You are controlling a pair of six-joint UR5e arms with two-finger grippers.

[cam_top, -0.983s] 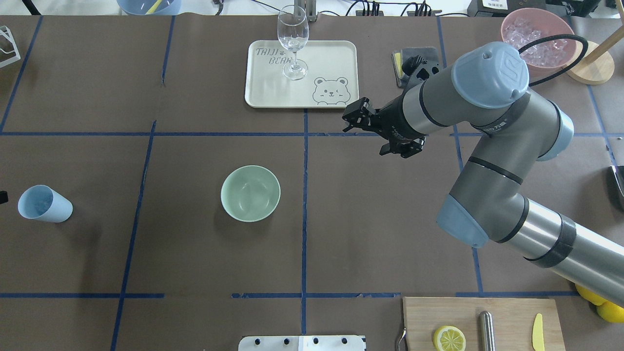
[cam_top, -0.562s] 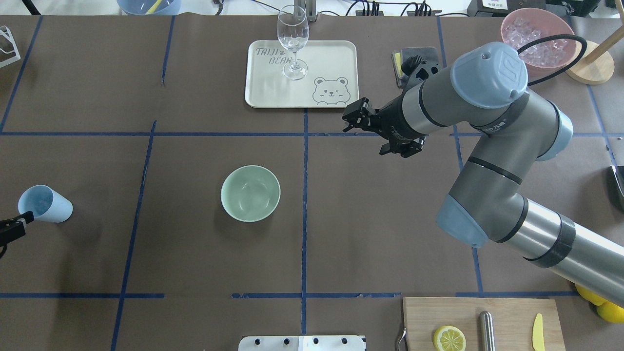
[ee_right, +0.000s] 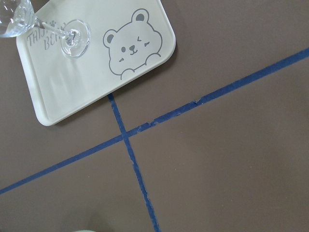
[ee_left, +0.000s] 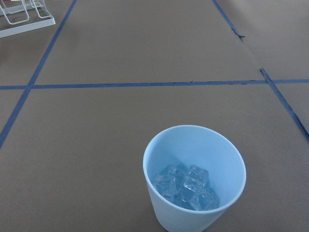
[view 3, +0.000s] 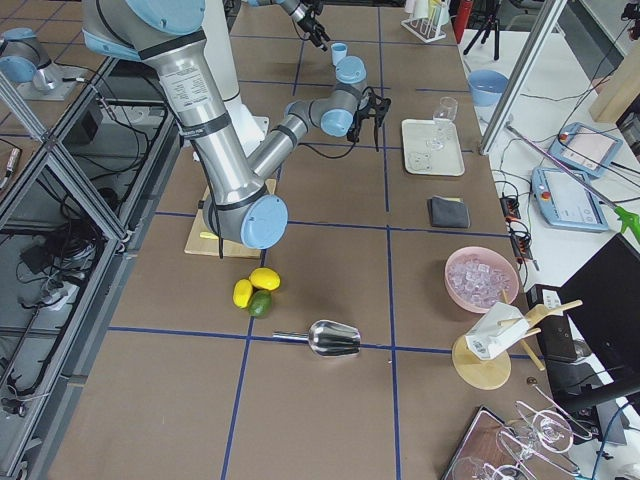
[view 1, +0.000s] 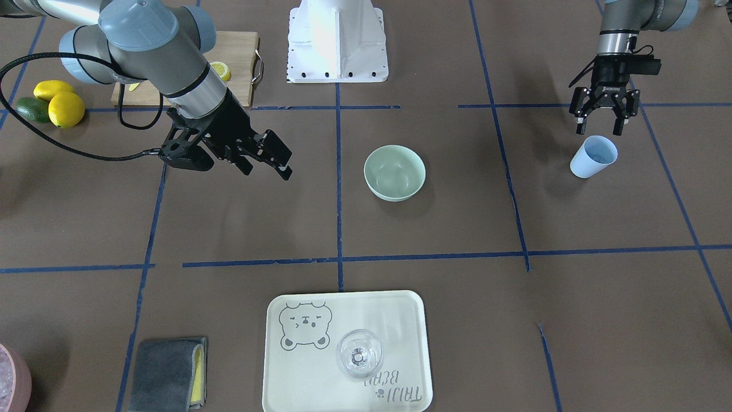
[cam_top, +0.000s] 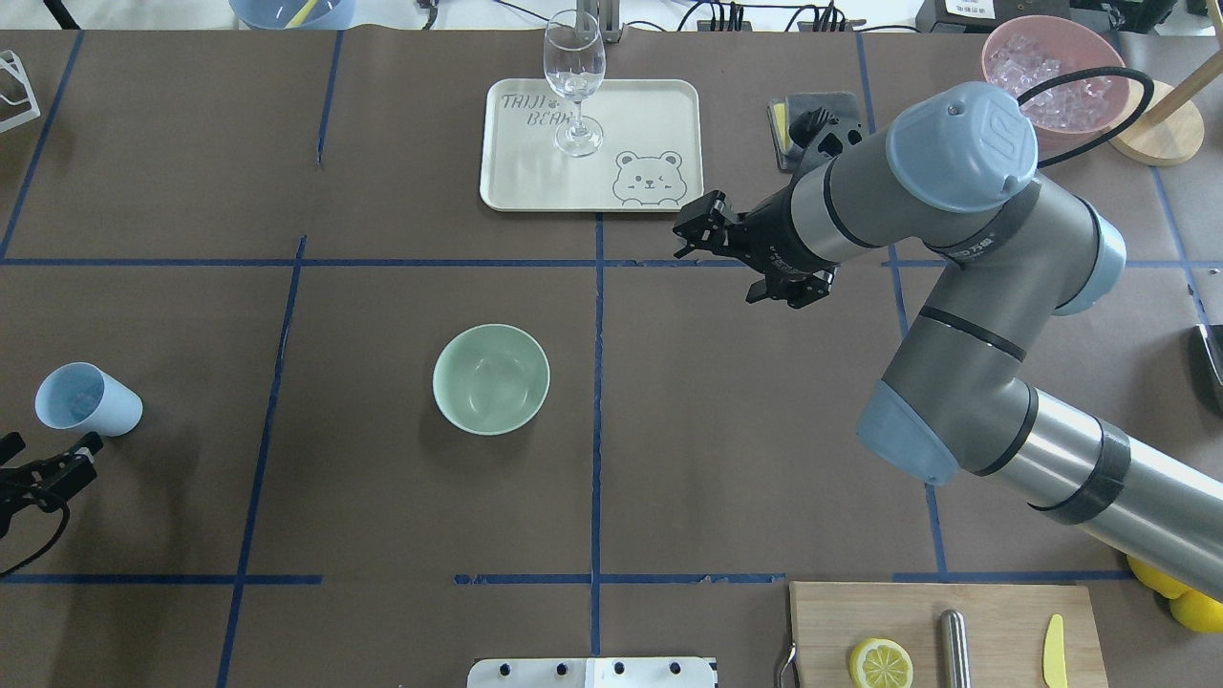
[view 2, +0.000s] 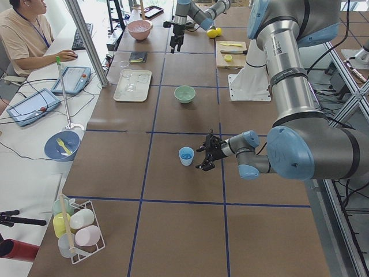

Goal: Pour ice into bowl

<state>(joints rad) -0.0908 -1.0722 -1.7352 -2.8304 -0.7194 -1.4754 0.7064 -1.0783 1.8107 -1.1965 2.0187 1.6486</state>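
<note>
The light blue cup needs to pour the ice into the bowl [view 1: 394, 171], so my left gripper should grab the cup by its outer side [view 1: 587, 162] next.
A light blue cup [cam_top: 88, 400] stands upright at the table's left side and holds the ice [ee_left: 186, 186], several small clear cubes. The cup also shows in the front view [view 1: 593, 156]. My left gripper [view 1: 599, 130] is open and empty. It hovers just on the robot's side of the cup, apart from it, at the left edge of the overhead view [cam_top: 50, 447]. The pale mint-green bowl [cam_top: 491, 378] sits empty near the table's middle. My right gripper [cam_top: 690, 232] is open and empty, held above the table near the tray's corner.
A cream tray [cam_top: 631, 115] with a wine glass [cam_top: 574, 76] stands at the far middle. A pink container of ice [cam_top: 1049, 72] and a grey cloth [cam_top: 812, 115] are far right. A cutting board [cam_top: 994, 612] with a lemon half is near right.
My left gripper has come into the overhead view at the left edge and moved toward the robot's side of the cup. The right arm has barely moved.
</note>
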